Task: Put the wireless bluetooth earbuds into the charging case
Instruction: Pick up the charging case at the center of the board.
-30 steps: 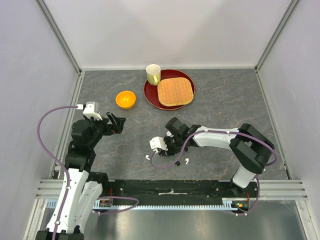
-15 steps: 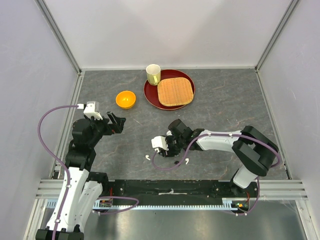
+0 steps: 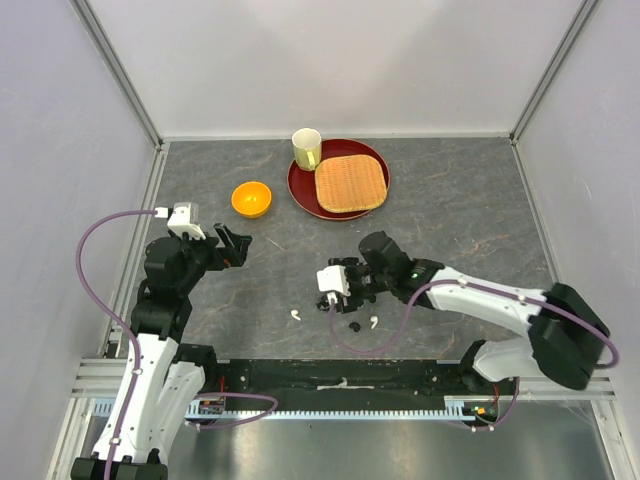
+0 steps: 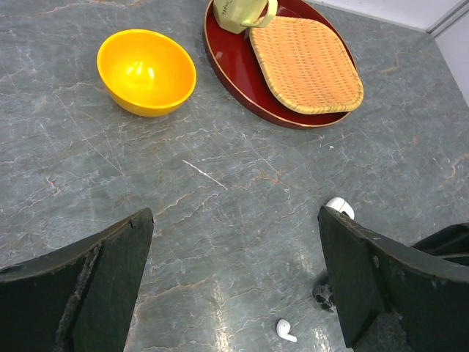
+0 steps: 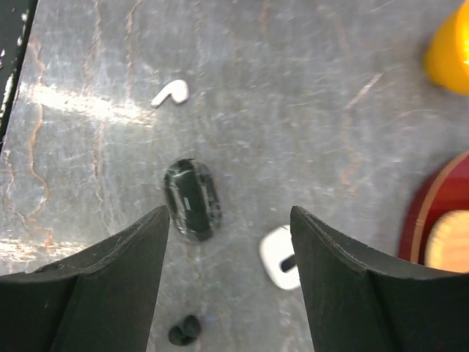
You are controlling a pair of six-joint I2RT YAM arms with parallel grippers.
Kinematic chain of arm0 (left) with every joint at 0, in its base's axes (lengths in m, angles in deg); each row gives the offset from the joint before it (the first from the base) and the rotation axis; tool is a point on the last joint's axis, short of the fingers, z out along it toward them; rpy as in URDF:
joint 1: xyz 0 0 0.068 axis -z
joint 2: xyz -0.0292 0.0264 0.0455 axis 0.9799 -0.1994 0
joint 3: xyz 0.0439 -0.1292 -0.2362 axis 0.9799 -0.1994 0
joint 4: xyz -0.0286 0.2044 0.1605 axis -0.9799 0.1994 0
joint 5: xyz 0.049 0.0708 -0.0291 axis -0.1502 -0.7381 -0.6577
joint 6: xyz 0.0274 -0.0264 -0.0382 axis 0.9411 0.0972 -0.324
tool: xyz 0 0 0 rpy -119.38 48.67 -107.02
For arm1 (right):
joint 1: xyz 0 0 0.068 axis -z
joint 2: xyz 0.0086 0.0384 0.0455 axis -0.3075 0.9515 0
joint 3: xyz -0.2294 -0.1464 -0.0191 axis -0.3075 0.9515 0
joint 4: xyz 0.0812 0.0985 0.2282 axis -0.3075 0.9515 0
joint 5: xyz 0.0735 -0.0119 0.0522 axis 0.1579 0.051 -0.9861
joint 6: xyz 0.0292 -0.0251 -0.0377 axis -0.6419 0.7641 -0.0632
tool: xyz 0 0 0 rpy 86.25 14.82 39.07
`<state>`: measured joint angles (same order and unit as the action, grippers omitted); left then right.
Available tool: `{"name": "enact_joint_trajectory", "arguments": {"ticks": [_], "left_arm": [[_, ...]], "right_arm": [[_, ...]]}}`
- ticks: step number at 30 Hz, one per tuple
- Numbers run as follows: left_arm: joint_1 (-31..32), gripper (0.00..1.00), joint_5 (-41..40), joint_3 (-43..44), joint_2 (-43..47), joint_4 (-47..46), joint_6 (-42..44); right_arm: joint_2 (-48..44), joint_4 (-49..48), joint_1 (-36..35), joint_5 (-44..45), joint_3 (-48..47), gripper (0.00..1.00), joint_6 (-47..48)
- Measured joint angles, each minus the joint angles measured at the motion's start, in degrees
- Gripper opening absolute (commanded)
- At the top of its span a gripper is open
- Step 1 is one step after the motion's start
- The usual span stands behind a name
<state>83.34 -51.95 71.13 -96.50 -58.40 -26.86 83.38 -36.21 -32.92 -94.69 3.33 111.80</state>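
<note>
My right gripper grabs the black oval charging case [image 3: 323, 302] [image 5: 192, 199] across its long sides near one end next, so the opposite end stays free for left gripper handover.
One white earbud [image 3: 296, 315] lies on the table left of my right gripper [image 3: 342, 300]; it also shows in the right wrist view [image 5: 170, 93] and the left wrist view [image 4: 285, 330]. A second white earbud [image 3: 371, 322] lies to its right. The black earbuds [image 3: 354, 326] lie together, low between my right gripper's [image 5: 229, 213] open jaws [image 5: 183, 330]. A black oval charging case [image 5: 192, 199] and a white charging case [image 5: 281, 268] lie below that gripper. My left gripper [image 3: 232, 245] is open and empty above the table [image 4: 234, 216].
An orange bowl [image 3: 251, 198] stands at the back left. A red tray [image 3: 303, 190] behind holds a woven mat [image 3: 350, 183] and a pale cup [image 3: 306, 148]. Grey walls close in the table on three sides.
My right arm has swung right at the elbow; its gripper has risen. My left arm has not moved.
</note>
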Motion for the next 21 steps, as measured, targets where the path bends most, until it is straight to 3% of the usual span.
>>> {"name": "enact_joint_trajectory", "arguments": {"ticks": [4, 9, 21], "left_arm": [[-0.02, 1.0, 0.0, 0.0, 0.0, 0.0, 0.0], [-0.02, 1.0, 0.02, 0.0, 0.02, 0.0, 0.0], [-0.07, 1.0, 0.02, 0.0, 0.04, 0.0, 0.0]], "right_arm": [[-7.02, -0.07, 1.38, 0.66, 0.96, 0.74, 0.33], [-8.04, 0.28, 3.13, 1.77, 1.53, 0.73, 0.37], [5.51, 3.76, 3.43, -1.53, -0.68, 0.73, 2.86]]}}
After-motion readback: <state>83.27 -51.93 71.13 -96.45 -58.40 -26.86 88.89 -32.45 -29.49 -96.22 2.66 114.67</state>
